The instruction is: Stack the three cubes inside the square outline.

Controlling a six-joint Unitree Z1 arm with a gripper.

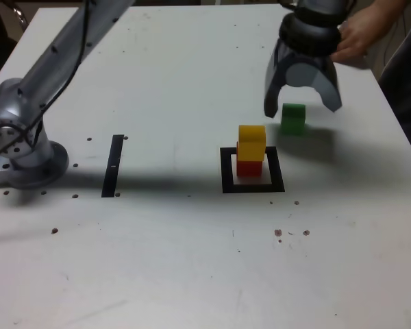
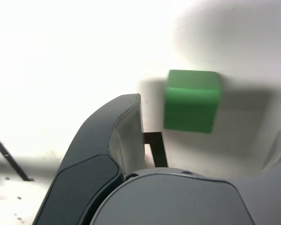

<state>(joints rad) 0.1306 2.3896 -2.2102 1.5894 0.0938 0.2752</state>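
Note:
The robot's gripper isn't ready to close on the green cube yet: bare white table shows between its fingers and the cube, so it should come down first and then close.
In the exterior view the yellow cube (image 1: 251, 139) sits on the red cube (image 1: 249, 166), both inside the black square outline (image 1: 227, 171) on the white table. The green cube (image 1: 293, 118) rests on the table behind and to the right of that stack, outside the outline. My gripper (image 1: 301, 110) hangs just above the green cube, open, its fingers spread wider than the block and holding nothing. In the wrist view the green cube (image 2: 192, 101) lies between my fingers (image 2: 126, 126), apart from both, and a bit of the outline (image 2: 155, 147) shows.
A thin black strip (image 1: 113, 165) lies on the table at the exterior view's left, near the arm's base (image 1: 24, 154). A person's hand (image 1: 359, 34) rests at the far right table edge, behind my gripper. Small dark specks dot the table.

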